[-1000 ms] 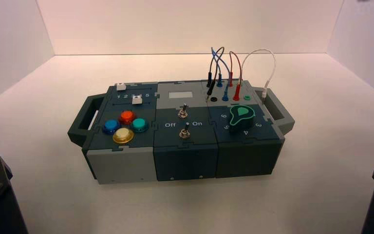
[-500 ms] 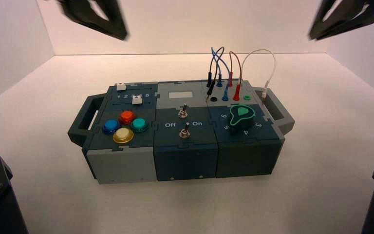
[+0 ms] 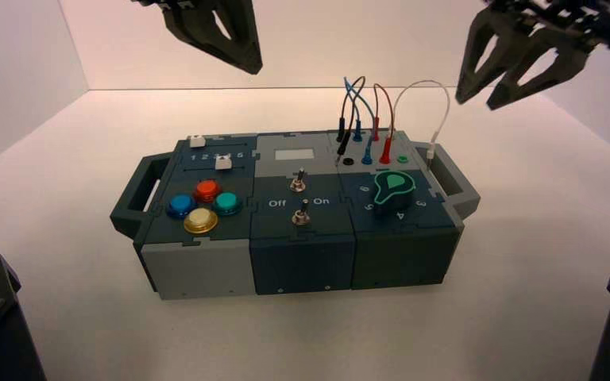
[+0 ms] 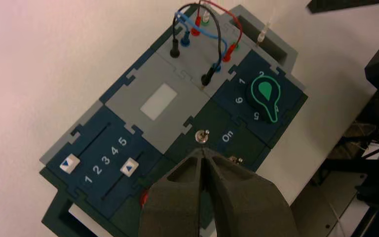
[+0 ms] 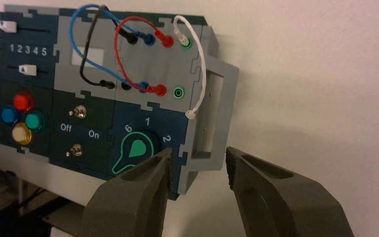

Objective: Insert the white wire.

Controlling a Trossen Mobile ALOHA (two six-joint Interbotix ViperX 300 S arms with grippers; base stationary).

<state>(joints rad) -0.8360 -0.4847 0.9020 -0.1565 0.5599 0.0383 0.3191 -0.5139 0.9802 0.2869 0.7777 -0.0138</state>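
Note:
The robot's right gripper will next grab the white wire by its stiff loose plug (image 3: 430, 151) to insert it. The wire arches slack over the box's corner.
The white wire (image 3: 445, 98) arches over the box's (image 3: 302, 266) far right corner. In the right wrist view one end of the white wire (image 5: 203, 64) sits in the far green socket (image 5: 186, 43). Its other plug (image 5: 191, 114) rests loose on the grey edge by the right handle (image 5: 216, 118), beside an empty green socket (image 5: 179, 92). My right gripper (image 3: 477, 101) hangs open high above and right of the wire, holding nothing; the right gripper (image 5: 198, 155) frames the handle. My left gripper (image 3: 250, 68) hovers shut above the box's back middle, and the left gripper (image 4: 203, 151) points at a toggle switch (image 4: 203, 137).
Red (image 5: 121, 54) and blue (image 5: 74, 49) wires fill their neighbouring sockets, but one plug of the black wire lies loose beside an empty black socket. A green knob (image 3: 395, 188) sits just in front of the sockets. Two toggle switches (image 3: 301, 198), coloured buttons (image 3: 204, 205) and two sliders (image 3: 210, 153) lie to the left. White walls surround the table.
Both arms have come down into view from above; a second ago neither showed. The right gripper's jaws have spread apart. The box and wires have not moved.

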